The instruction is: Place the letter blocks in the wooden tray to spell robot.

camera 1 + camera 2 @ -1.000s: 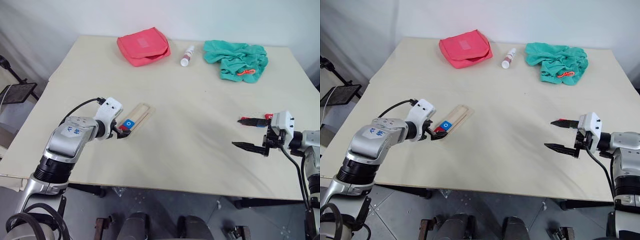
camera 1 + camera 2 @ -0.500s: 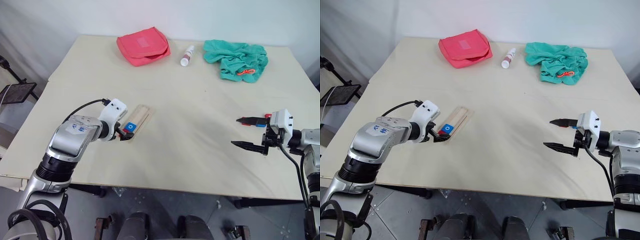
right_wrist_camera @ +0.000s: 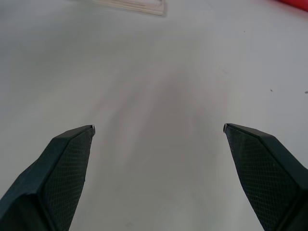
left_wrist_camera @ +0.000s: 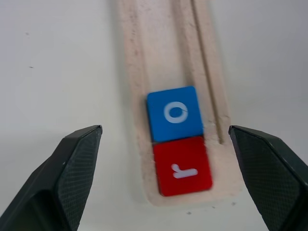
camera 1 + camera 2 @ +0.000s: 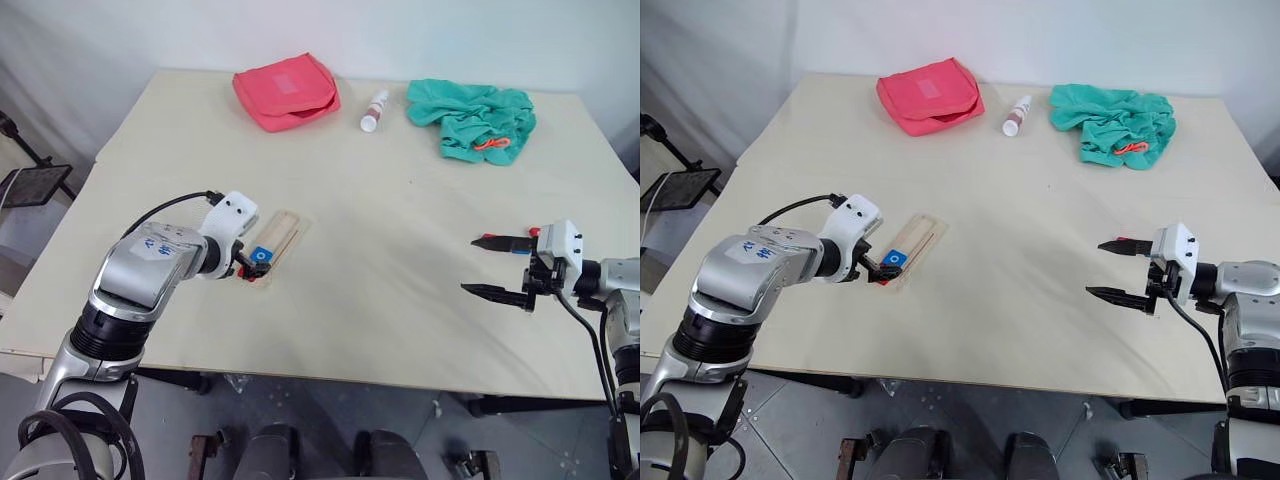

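Observation:
My left gripper is going to grab the wooden tray (image 5: 283,228) next by its end holding the r block (image 5: 250,275), so that the tray is set up for spelling robot.
The wooden tray (image 5: 283,228) lies left of the table's middle, running away from me at a slant. At its near end sit two letter blocks, edge to edge in the groove: a red r (image 4: 182,165) and, just beyond it, a blue o (image 4: 174,113). My left gripper (image 4: 164,128) hovers open over that end, one finger out on each side of the tray, touching neither block. My right gripper (image 5: 470,264) stands open above bare table at the right, with nothing between its fingers. A small red bit (image 5: 533,232) peeks out beside its wrist; I cannot tell what it is.
Along the far edge lie a red pouch (image 5: 286,91), a small white bottle (image 5: 374,110) and a crumpled teal cloth (image 5: 472,118) with an orange thing (image 5: 491,144) on it. A black stand (image 5: 30,185) is off the table's left side.
My left gripper has moved slightly to the right and tipped further downward over the tray's near end. The two blocks have shifted slightly toward me, along with the tray. The right gripper has not moved.

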